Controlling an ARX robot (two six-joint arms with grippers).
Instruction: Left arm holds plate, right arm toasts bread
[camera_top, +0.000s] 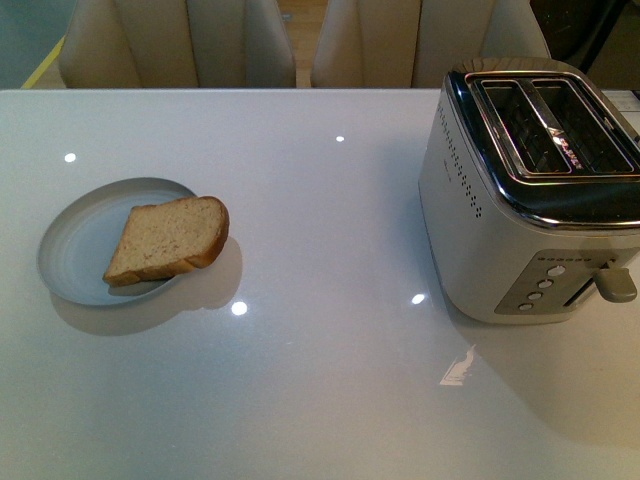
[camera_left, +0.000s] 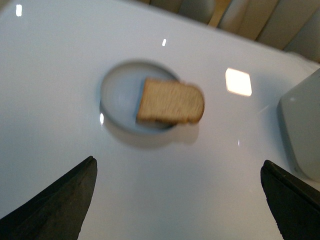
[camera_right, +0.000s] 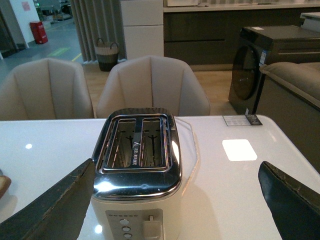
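The left gripper picks up the plate by its bare rim (camera_top: 50, 242) next, to hold the plate while the bread (camera_top: 168, 239) gets toasted.
The bread (camera_top: 168, 239) is a light brown slice with darker crust, lying flat on the pale grey-blue plate (camera_top: 75, 235) at the left of the white table, its rounded end overhanging the rim. Neither arm shows in the front view. In the left wrist view the plate (camera_left: 117, 95) and bread (camera_left: 171, 102) lie ahead of my left gripper (camera_left: 177, 167), which is open and empty above the table, well short of them. My right gripper (camera_right: 177, 172) is open and empty, held short of the toaster (camera_right: 136, 172). A corner of the bread (camera_right: 2, 184) shows at the right wrist view's edge.
The white and chrome two-slot toaster (camera_top: 535, 190) stands at the table's right, slots empty, lever (camera_top: 617, 284) up. Beige chairs (camera_top: 180, 42) stand behind the table's far edge. A small card (camera_right: 242, 120) lies near the far right corner.
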